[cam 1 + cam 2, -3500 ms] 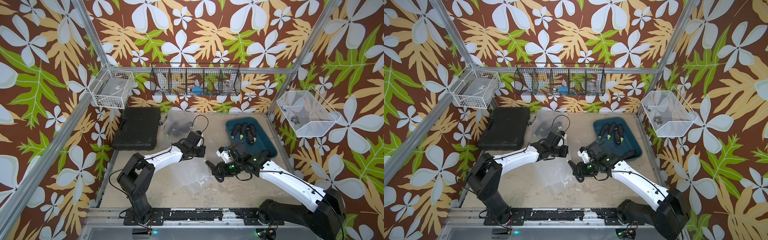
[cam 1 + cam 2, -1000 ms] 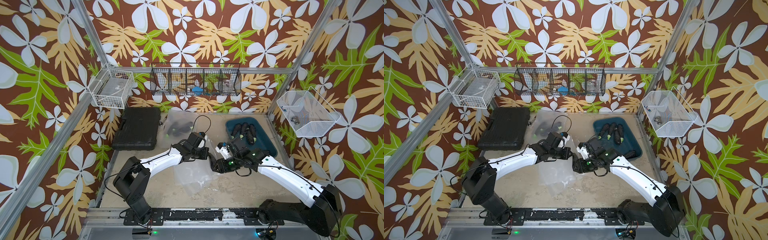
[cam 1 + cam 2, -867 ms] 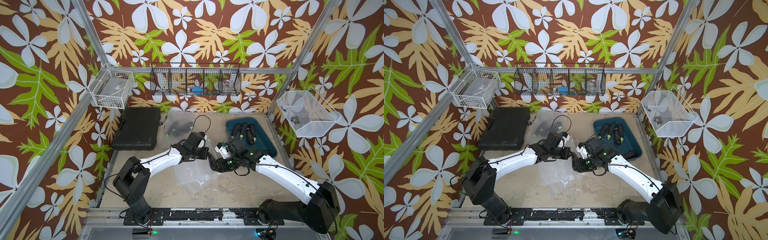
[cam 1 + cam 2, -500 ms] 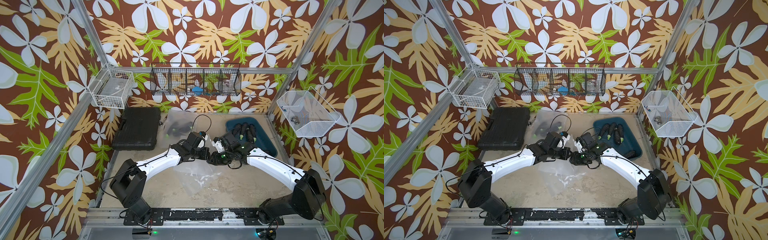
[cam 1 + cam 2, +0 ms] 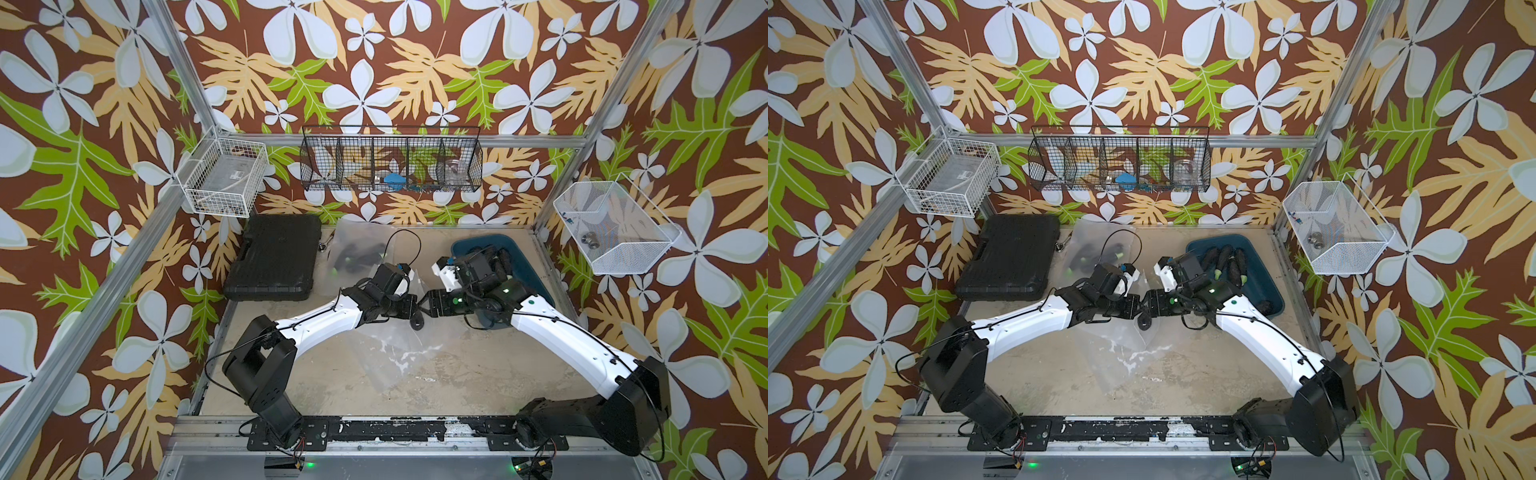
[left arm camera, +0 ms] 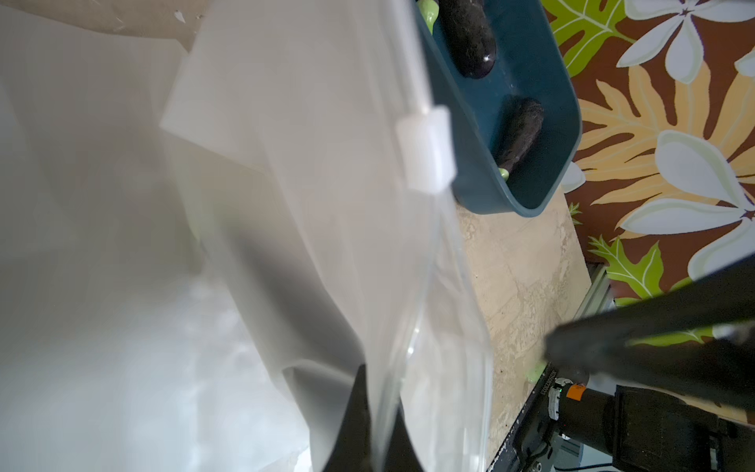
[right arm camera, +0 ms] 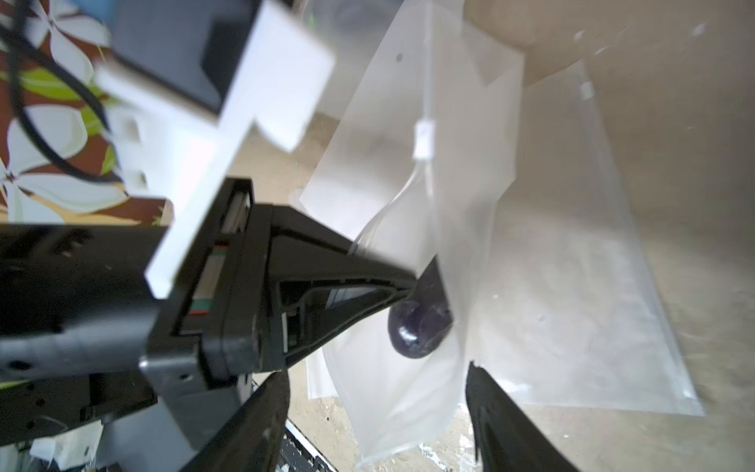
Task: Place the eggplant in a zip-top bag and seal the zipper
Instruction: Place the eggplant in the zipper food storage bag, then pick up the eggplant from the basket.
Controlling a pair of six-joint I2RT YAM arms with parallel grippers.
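The eggplant's stem end should stay free to enter the bag's opening, so my right gripper needs to grab the eggplant across its thick rounded end next.
My left gripper [image 5: 411,306] [image 6: 374,392] is shut on the top edge of the clear zip-top bag [image 5: 388,345] [image 6: 327,204], which hangs from it above the table. The bag's white slider [image 6: 425,151] [image 7: 423,139] sits partway along the zipper. The dark purple eggplant [image 7: 421,327] [image 5: 417,322] is at the bag's open mouth, partly behind the film, right beside the left fingertips. My right gripper [image 7: 376,384] [image 5: 1148,309] faces the mouth, open, with its fingers wide on either side and apart from the eggplant.
A blue tub [image 5: 536,282] with more eggplants stands at the right rear, close behind my right wrist. A black case [image 5: 274,257] lies at the left rear, and another bag with eggplants [image 5: 357,253] lies at the back. A flat clear bag [image 7: 572,286] lies under the held one.
My right gripper carried the eggplant left to the bag mouth and its jaws opened, letting the eggplant go. The left gripper kept its hold on the bag edge.
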